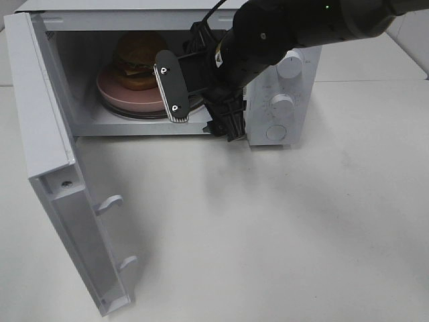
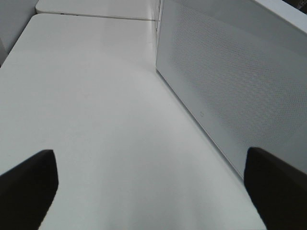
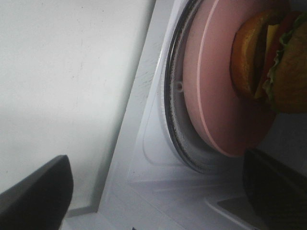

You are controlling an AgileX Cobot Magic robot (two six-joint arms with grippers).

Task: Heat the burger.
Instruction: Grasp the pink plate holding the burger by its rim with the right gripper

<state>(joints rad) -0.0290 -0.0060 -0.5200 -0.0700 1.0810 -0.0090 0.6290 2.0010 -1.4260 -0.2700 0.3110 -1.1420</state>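
Note:
I will grab the pink plate by its rim with my right gripper next, so that I can bring the burger out of the open microwave.
The burger with its golden-brown bun stands on a round pink plate inside the open microwave. In the right wrist view the burger and plate rest on the glass turntable. My right gripper is at the microwave's opening, just in front of the plate, open and empty; its dark fingers frame the right wrist view. My left gripper is open and empty over bare table, and is out of the exterior view.
The microwave door is swung wide open to the left, latch hooks facing right. Its outer perforated face stands beside my left gripper. The knobs are on the right panel. The white table lies in front.

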